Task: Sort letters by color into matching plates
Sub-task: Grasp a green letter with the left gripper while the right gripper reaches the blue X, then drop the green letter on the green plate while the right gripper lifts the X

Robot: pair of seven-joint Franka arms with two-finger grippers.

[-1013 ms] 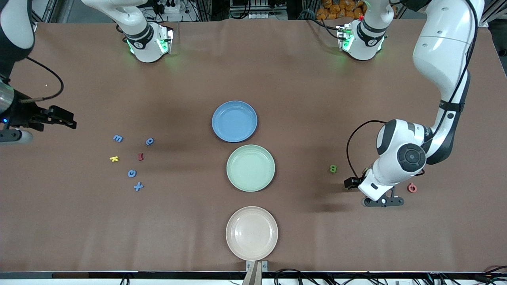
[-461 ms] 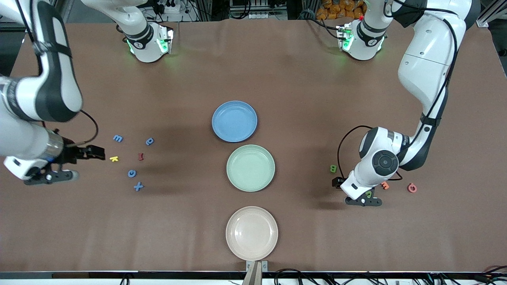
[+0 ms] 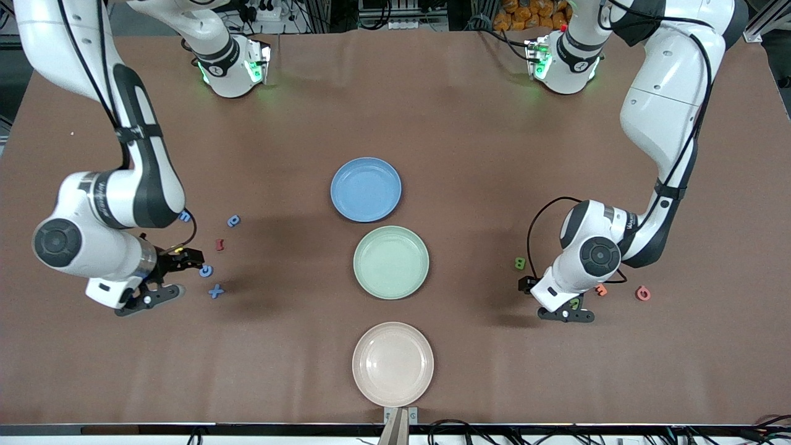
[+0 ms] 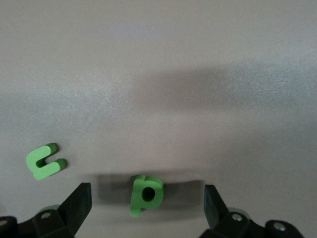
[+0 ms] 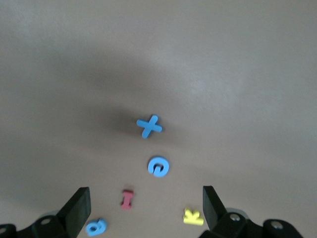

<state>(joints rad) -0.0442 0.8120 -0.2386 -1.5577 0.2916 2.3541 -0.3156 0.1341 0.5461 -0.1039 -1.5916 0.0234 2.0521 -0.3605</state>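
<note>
The fingers of my left gripper reach down on both sides of the green p, so the gripper should close on it.
The blue plate (image 3: 366,189) and the mint green plate (image 3: 391,262) sit mid-table, both bare. Blue letters (image 3: 215,290) lie toward the right arm's end, with my open right gripper (image 3: 162,281) hovering beside them. The right wrist view shows my right gripper (image 5: 145,196) above a blue x (image 5: 149,126), a blue c (image 5: 158,166) and another blue letter (image 5: 95,227). My left gripper (image 3: 570,307) stands open over a green p (image 4: 147,194), which lies between its fingers (image 4: 79,198). A second green letter (image 4: 45,161) lies close by. A green B (image 3: 520,264) rests nearer the green plate.
A beige-pink plate (image 3: 393,363) sits nearest the front camera. Yellow k (image 5: 193,216) and dark red letter (image 3: 219,245) lie among the blue ones. Orange (image 3: 600,289) and pink (image 3: 643,293) letters lie by the left arm.
The right arm swung in from the table's end and came down beside the blue letters. The left gripper shifted toward the plates over the green p, then held still.
</note>
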